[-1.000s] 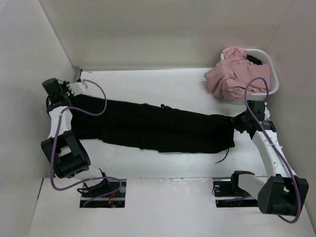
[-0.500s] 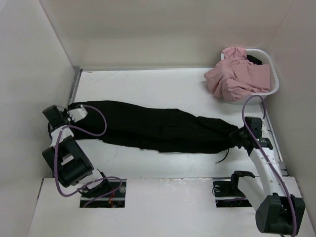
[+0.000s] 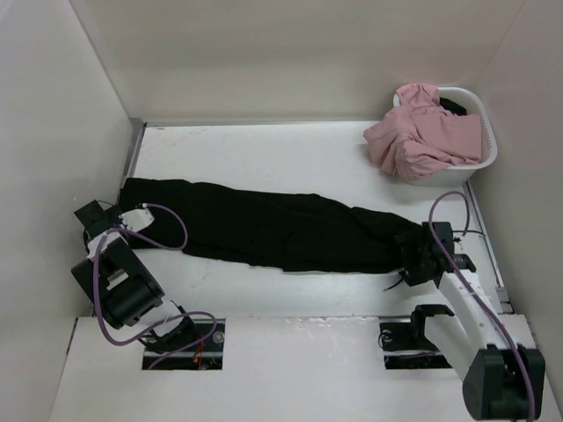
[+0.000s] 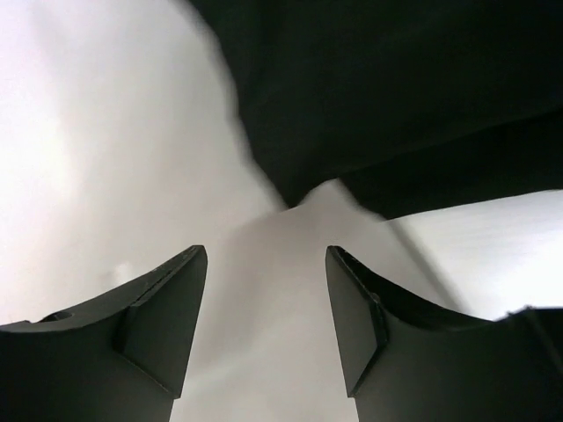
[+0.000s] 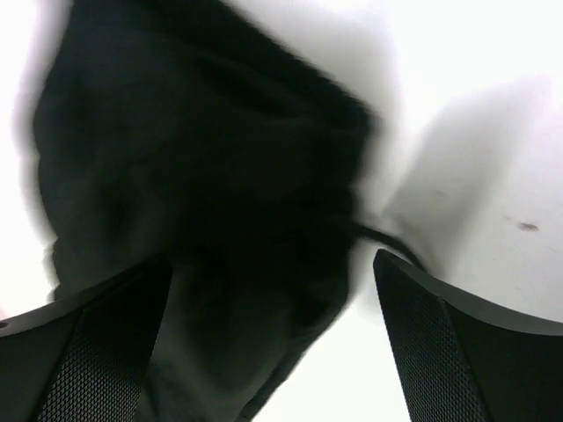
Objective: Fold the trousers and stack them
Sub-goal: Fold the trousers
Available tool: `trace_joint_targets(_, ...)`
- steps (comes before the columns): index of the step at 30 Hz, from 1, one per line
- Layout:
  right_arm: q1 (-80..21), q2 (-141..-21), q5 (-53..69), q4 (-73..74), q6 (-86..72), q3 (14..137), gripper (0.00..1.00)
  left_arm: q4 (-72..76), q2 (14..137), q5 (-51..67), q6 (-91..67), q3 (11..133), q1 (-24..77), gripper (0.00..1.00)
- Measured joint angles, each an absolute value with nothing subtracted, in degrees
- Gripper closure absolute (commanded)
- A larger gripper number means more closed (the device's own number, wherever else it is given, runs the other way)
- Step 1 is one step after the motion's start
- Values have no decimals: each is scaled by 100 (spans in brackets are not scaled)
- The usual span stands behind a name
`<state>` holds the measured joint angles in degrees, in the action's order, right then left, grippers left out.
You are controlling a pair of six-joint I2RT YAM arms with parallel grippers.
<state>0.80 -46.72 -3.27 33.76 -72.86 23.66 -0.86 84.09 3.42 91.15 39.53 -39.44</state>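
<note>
I will next grab the black trousers (image 3: pixel 273 229) with my right gripper by the bunched cloth at their drawstring end (image 3: pixel 408 250), then fold that end inward over the rest of the trousers.
Black trousers (image 3: pixel 273 229) lie stretched across the table, one end at the far left and the other at the right. My left gripper (image 3: pixel 141 214) sits low at their left end. In the left wrist view it (image 4: pixel 265 253) is open over bare table, with the trousers' edge (image 4: pixel 396 97) just ahead of the fingertips. My right gripper (image 3: pixel 410 257) is at the right end. In the right wrist view it (image 5: pixel 271 262) stands wide open, with the bunched black cloth (image 5: pixel 211 176) and a drawstring (image 5: pixel 387 239) lying beneath the gap, not pinched.
A white basket (image 3: pixel 486 132) at the back right holds a heap of pink cloth (image 3: pixel 418 132) that spills over its rim. White walls close in the table on the left, back and right.
Both grippers have opened and let go of the trousers. Both arms have drawn back toward the near edge, and the trousers now lie flat on the table.
</note>
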Motion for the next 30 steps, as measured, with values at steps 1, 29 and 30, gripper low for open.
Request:
trace_joint_targets(1,-1,-4915,-346,3350,-7443,2322,0,-117,8407,342,9087,4051,-3975,44)
trace_joint_targets(29,-141,-5192,-2899,3583,-4703,4244,100,-1833,8851,1951,2644,6278,-3391,50)
trace_joint_targets(30,-403,-5304,-3105,3553,-4370,4499,100,-1839,8938,1859,2650,6152,-3260,50)
